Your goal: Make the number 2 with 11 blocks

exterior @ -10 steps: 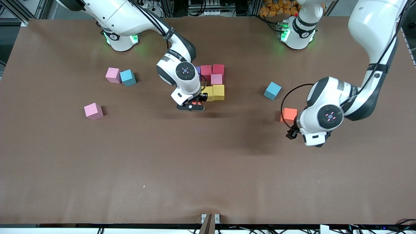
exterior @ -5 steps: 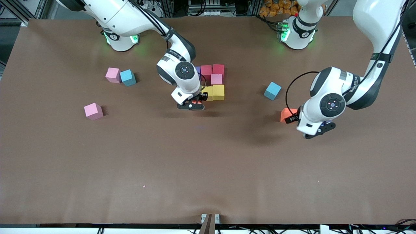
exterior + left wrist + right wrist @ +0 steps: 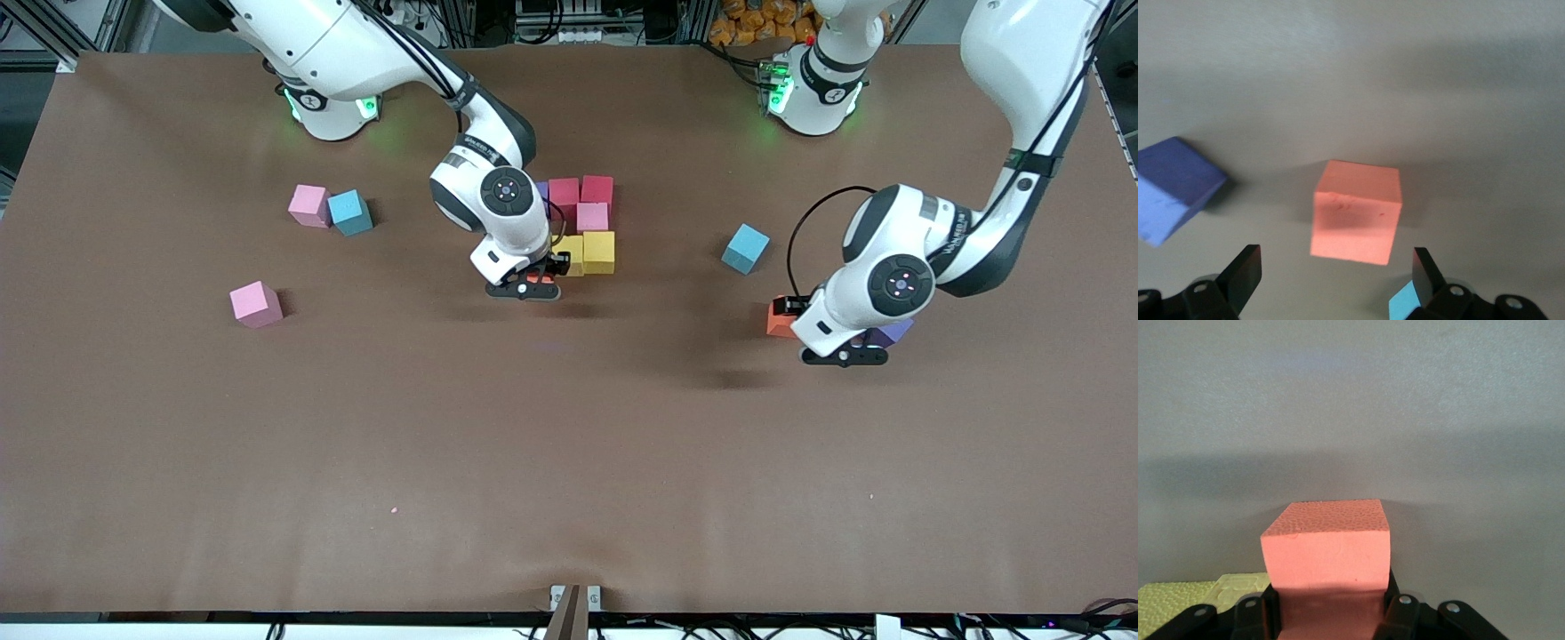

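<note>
The orange block [image 3: 1325, 553] is low on the tabletop next to the yellow block [image 3: 1198, 600] and would stay standing, so the right gripper should open now.
A cluster of blocks lies mid-table: a purple one [image 3: 540, 189], two red [image 3: 564, 191] [image 3: 597, 188], a pink [image 3: 592, 216] and two yellow [image 3: 599, 251] [image 3: 570, 253]. My right gripper [image 3: 524, 289] [image 3: 1327, 608] is shut on an orange block [image 3: 536, 279] [image 3: 1327, 547], low beside the yellow block [image 3: 1198, 600]. My left gripper [image 3: 845, 356] [image 3: 1336, 267] hangs open over a loose orange block [image 3: 779, 318] [image 3: 1356, 213], its fingers apart on either side. A purple block [image 3: 892, 332] [image 3: 1175, 190] lies beside it, partly hidden by the hand.
Two pink blocks [image 3: 309, 204] [image 3: 255, 303] and a light-blue cube [image 3: 349, 212] lie toward the right arm's end. Another light-blue cube [image 3: 745, 247] sits farther from the camera than the loose orange block.
The left arm has swung its hand away from the front camera to hang over the loose orange block, uncovering the purple block beside it. The right gripper has barely moved.
</note>
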Robot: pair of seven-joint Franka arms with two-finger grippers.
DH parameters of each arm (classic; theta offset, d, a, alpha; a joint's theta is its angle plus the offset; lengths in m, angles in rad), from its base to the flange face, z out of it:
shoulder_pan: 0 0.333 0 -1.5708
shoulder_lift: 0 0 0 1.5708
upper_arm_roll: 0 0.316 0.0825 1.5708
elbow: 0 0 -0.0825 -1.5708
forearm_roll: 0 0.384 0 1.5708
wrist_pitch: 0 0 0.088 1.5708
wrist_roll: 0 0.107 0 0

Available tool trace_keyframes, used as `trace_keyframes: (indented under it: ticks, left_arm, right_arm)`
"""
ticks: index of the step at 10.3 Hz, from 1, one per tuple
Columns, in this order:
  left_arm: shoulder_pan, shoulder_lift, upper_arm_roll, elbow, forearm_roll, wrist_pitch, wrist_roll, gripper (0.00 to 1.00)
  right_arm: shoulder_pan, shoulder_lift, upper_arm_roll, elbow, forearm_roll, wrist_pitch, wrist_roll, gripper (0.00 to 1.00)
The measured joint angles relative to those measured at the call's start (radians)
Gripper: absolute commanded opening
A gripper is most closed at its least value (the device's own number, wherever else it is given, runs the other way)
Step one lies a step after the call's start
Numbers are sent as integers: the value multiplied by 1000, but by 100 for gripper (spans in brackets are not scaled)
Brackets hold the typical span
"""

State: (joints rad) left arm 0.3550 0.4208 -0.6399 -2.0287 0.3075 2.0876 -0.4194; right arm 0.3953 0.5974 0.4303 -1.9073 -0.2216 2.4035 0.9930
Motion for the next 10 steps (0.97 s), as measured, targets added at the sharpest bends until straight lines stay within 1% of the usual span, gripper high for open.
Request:
trace_keyframes:
  ticks: [1, 2, 3, 4, 6, 10]
  left_arm:
    - [0, 1, 0, -24, 0, 24, 2, 100]
    - [0, 1, 0, -35, 0, 35, 11, 100]
    - [1, 2, 0, -38, 0, 39, 26, 100]
    - [2, 2, 0, -38, 0, 42, 32, 100]
    - [6, 5, 1, -40, 6, 50, 50, 100]
    - [15, 44, 2, -42, 40, 87, 64, 100]
  right_arm:
    - [0, 1, 0, 0, 0, 1, 1, 40]
    - [0, 1, 1, 0, -1, 1, 1, 43]
    - [0, 1, 1, 0, -1, 1, 2, 55]
    - [0, 1, 1, 0, -1, 1, 2, 72]
    - [0, 3, 1, 0, -1, 1, 2, 100]
    - [0, 7, 2, 3, -2, 6, 2, 100]
